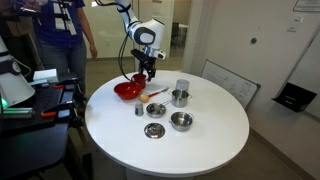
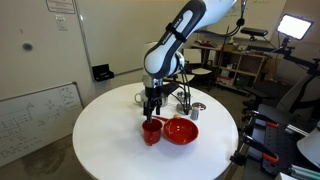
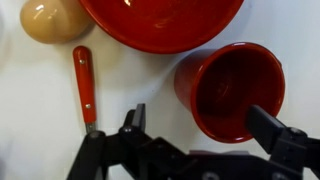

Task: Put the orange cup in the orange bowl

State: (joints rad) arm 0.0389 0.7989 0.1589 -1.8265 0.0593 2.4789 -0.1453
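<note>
My gripper would leave the red cup [image 1: 140, 77] [image 3: 230, 90] standing on the tabletop if I lifted it now, because its fingers are wide apart.
The red cup [image 2: 151, 131] stands upright on the white table, close beside the red bowl [image 2: 181, 130]. In the wrist view the cup [image 3: 230, 90] sits just below the bowl [image 3: 160, 35], and its open mouth faces the camera. My gripper [image 3: 200, 125] is open at the cup's rim, with one finger outside the cup and the other in its mouth. In both exterior views the gripper [image 1: 147, 72] [image 2: 153, 108] points down over the cup. The bowl [image 1: 127, 90] looks empty. The cup is visible below the gripper in both exterior views.
A red-handled tool [image 3: 84, 85] and a tan egg-shaped object [image 3: 52, 20] lie right of the cup. Silver cups [image 1: 181, 92] and silver bowls [image 1: 181, 121] [image 1: 154, 130] stand on the round white table [image 1: 200, 140]. A person [image 1: 65, 30] stands behind the table.
</note>
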